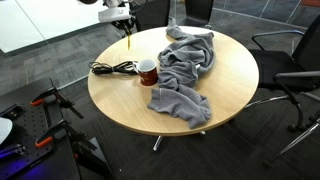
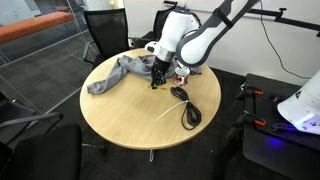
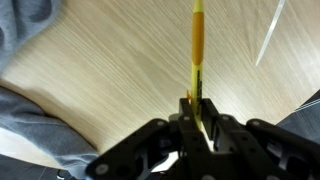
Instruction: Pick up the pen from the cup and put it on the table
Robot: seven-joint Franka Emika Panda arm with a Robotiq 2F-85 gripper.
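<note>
The yellow pen is high above the wood and would drop if I opened now, so my gripper should keep holding it and first go about 9 cm down and about 2 cm outward, until it is on the tabletop.
My gripper is shut on a yellow pen and holds it about level above the light wood table. In an exterior view the gripper is high over the table's far edge, with the pen showing below it, apart from the dark red cup, which stands on the table beside the grey cloth. In an exterior view the gripper and pen are just beside the cup, which is visible. The cup is out of the wrist view.
A large grey cloth lies crumpled across the table; it also shows in an exterior view and the wrist view. A black coiled cable lies near the cup. A thin white strip lies on the wood. Office chairs surround the table.
</note>
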